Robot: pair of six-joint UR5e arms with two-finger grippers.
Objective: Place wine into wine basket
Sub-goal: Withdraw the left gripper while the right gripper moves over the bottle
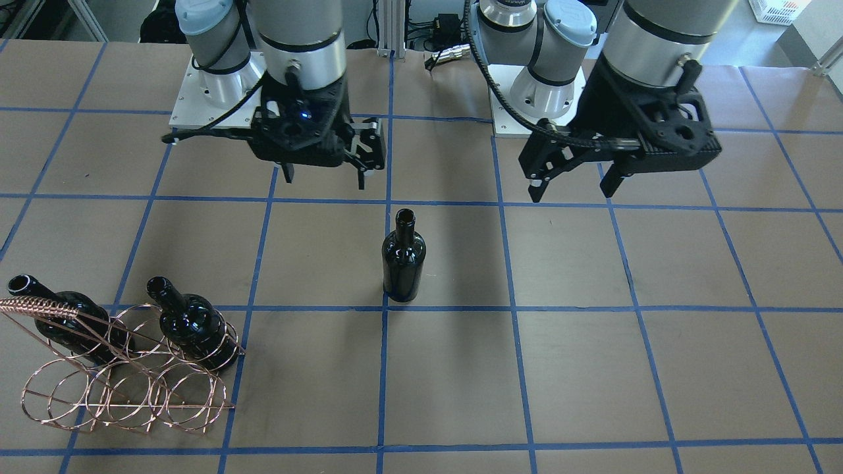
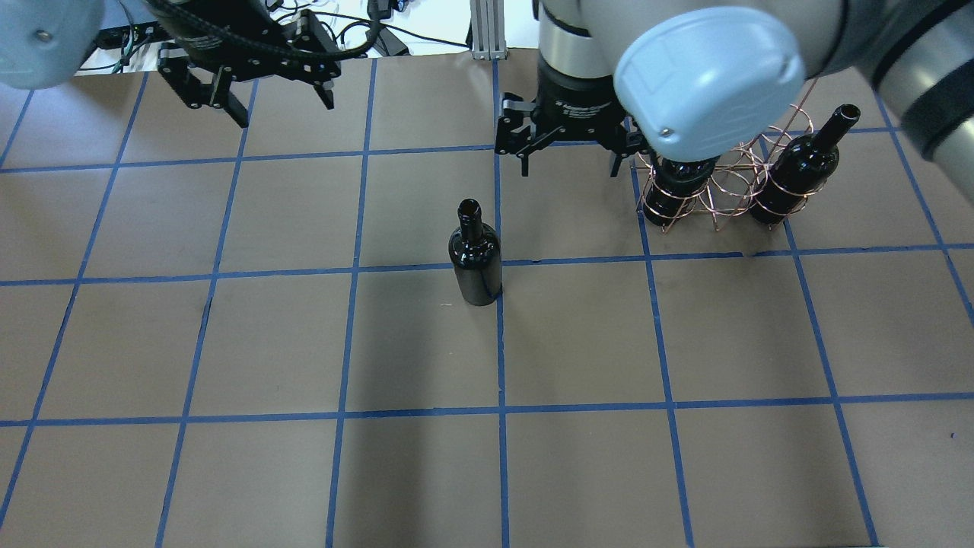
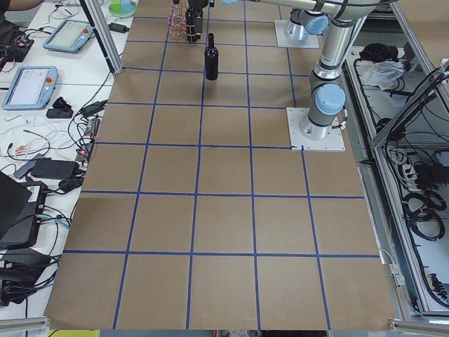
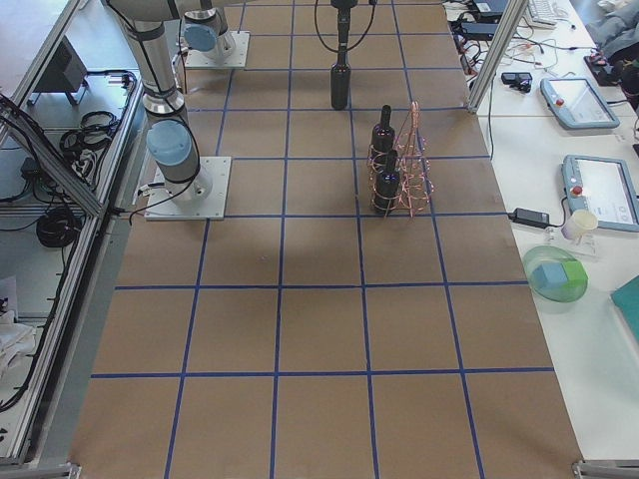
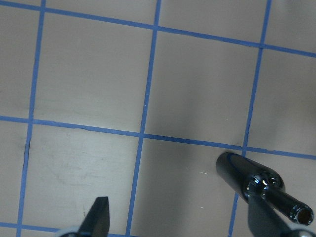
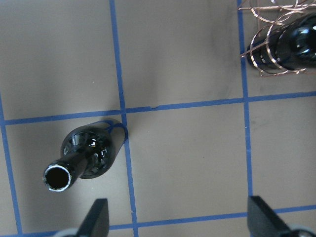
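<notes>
The standing near-black wine bottle is next. My right gripper will grab it by its neck [image 1: 404, 226] to put the wine into the basket [image 1: 125, 382].
One near-black wine bottle [image 1: 404, 260] stands upright and alone on the table's middle; it also shows in the overhead view [image 2: 475, 259] and in both wrist views [image 5: 256, 182] [image 6: 86, 158]. The copper wire wine basket [image 1: 125, 382] [image 2: 730, 190] stands apart from it and holds two look-alike bottles [image 1: 66, 322] [image 1: 194, 326], necks tilted up. My right gripper [image 1: 323, 178] [image 2: 569, 169] is open and empty, above the table between the bottle and the basket. My left gripper [image 1: 573, 181] [image 2: 281, 106] is open and empty, off to the bottle's other side.
The table is brown paper with a blue tape grid [image 2: 502, 411]. The arm bases [image 1: 217, 85] [image 1: 546, 92] stand at the robot's edge. Tablets and cables lie on the bench along the table's side across from the arm bases [image 3: 31, 84].
</notes>
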